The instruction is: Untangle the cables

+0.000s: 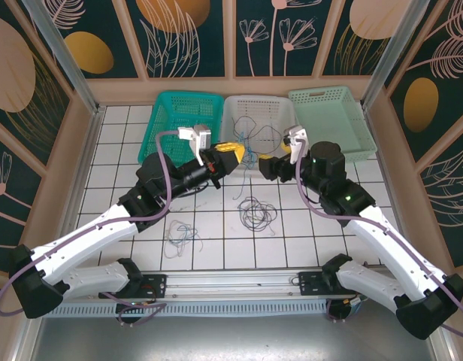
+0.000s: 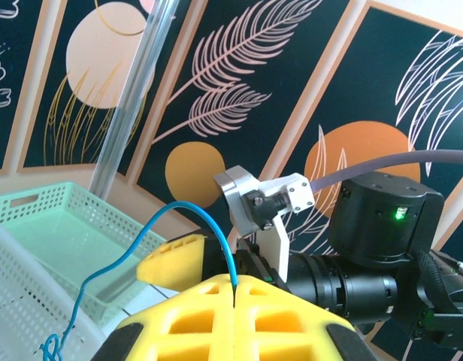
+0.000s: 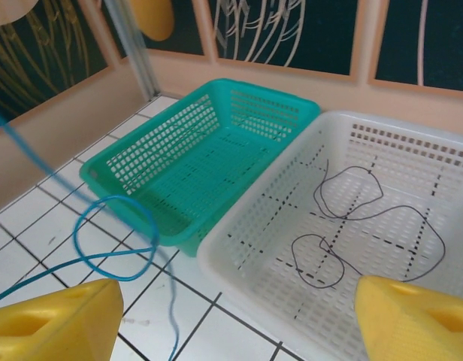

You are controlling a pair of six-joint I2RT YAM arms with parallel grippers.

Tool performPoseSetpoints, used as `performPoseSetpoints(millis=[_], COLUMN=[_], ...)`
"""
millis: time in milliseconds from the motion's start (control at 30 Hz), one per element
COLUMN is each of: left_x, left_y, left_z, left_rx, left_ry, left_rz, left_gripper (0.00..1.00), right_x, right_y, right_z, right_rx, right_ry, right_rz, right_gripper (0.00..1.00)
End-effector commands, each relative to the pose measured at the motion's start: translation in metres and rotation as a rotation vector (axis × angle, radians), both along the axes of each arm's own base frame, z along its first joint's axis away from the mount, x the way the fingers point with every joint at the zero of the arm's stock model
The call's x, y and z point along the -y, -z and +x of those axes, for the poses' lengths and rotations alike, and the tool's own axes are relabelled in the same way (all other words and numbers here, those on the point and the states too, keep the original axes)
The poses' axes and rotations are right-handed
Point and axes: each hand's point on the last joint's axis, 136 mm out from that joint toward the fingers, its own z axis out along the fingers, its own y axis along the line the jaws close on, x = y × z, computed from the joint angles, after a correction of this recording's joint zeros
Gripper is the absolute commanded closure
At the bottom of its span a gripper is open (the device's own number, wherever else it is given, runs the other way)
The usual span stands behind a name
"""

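Observation:
My right gripper grabs the blue cable (image 2: 188, 208) by its part near the cable's loop (image 2: 64, 333) next. This is clear of my left gripper's pinch, so my left gripper can then let go and leave the cable to my right one.
My left gripper (image 2: 235, 292) is shut, its yellow fingers pinching a thin blue cable (image 2: 188, 208) that arcs up and drops away to the left. In the top view this gripper (image 1: 239, 155) hovers in front of the white basket (image 1: 230, 128), tip to tip with my right gripper (image 1: 262, 162). The right gripper (image 3: 231, 327) stands open with nothing between its fingers; the blue cable (image 3: 119, 226) loops just left of its gap. A dark cable (image 3: 367, 212) lies in the white basket (image 3: 239, 248). A dark tangle (image 1: 254, 212) and a pale-and-blue tangle (image 1: 181, 233) lie on the tiles.
Three baskets line the back wall: teal (image 1: 179, 120) on the left, white in the middle, mint green (image 1: 331, 120) on the right. Purple arm cables run along both arms. The patterned walls close in the tiled table on three sides.

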Motion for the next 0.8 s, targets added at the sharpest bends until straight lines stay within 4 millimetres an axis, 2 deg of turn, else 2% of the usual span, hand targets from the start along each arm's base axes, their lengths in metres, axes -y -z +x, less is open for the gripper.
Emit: performPoseSetpoints(millis=[0, 100, 300, 467, 767], left_x=[0.0, 0.003, 0.01, 0.018, 0.032], left_y=[-0.007, -0.005, 0.005, 0.012, 0.016], left_z=[-0.001, -0.003, -0.004, -0.007, -0.015], left_rx=[0.019, 0.02, 0.003, -0.012, -0.016], left_ry=[-0.006, 0.012, 0.041, 0.085, 0.18], left_rz=[0.009, 0.024, 0.075, 0.091, 0.107], left_gripper=[1.0, 0.99, 0.99, 0.99, 0.99], right_x=[-0.007, -0.008, -0.013, -0.026, -0.036], right_y=[-0.012, -0.014, -0.031, -0.041, -0.047], right_z=[-0.012, -0.015, -0.018, -0.023, -0.007], right_rx=[0.055, 0.074, 0.129, 0.152, 0.176], right_ry=[-0.098, -0.117, -0.157, -0.235, -0.23], right_rz=[-0.019, -0.028, -0.015, 0.001, -0.004], right_gripper=[0.19, 0.19, 0.19, 0.19, 0.19])
